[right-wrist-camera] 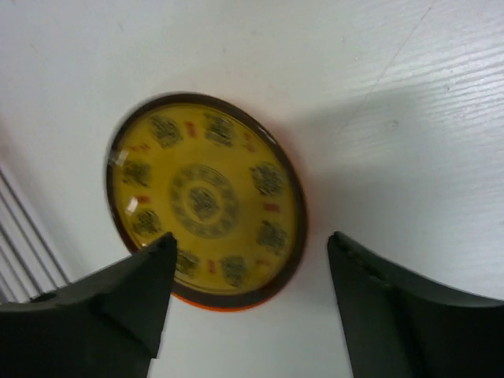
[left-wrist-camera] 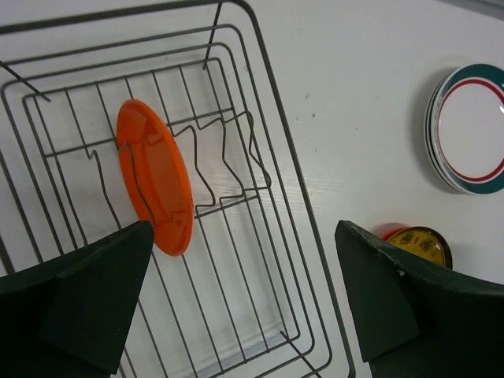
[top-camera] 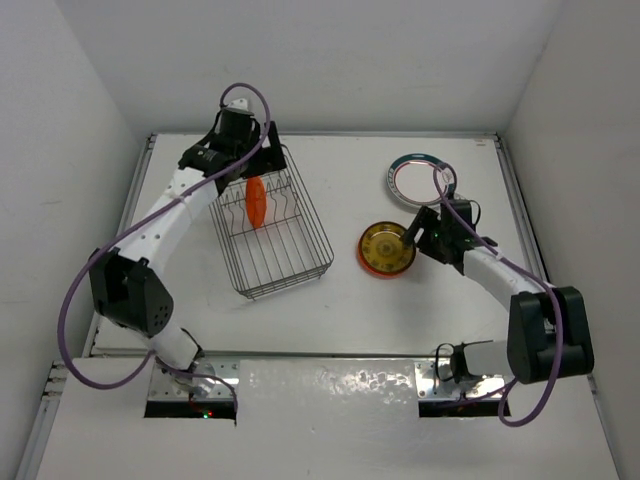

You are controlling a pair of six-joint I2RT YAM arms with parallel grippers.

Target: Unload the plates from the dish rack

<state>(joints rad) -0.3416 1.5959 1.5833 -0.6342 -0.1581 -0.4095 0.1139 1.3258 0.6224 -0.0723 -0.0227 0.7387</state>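
Note:
The orange plate stands upright in the rack, with its upper rim clear of the wires. My left gripper will come down and grab the plate by that upper rim [top-camera: 258, 222] [left-wrist-camera: 182, 242].
The dark wire dish rack [top-camera: 310, 208] [left-wrist-camera: 293, 169] stands at the left of the table. One small orange plate [top-camera: 257, 203] [left-wrist-camera: 153, 175] stands upright between its tines. My left gripper [top-camera: 245, 150] [left-wrist-camera: 240, 291] hovers open over the rack's far end, with nothing between its fingers. To the right, a yellow patterned plate [top-camera: 387, 249] [right-wrist-camera: 205, 201] [left-wrist-camera: 419, 240] lies flat on an orange one. My right gripper [top-camera: 425, 235] [right-wrist-camera: 250, 240] is open just over its right edge, holding nothing. White plates with a teal-and-red rim [top-camera: 418, 178] [left-wrist-camera: 471, 128] lie stacked at the back right.
White walls close in the table on the left, back and right. Both arm bases sit at the near edge. A purple cable loops off each arm.

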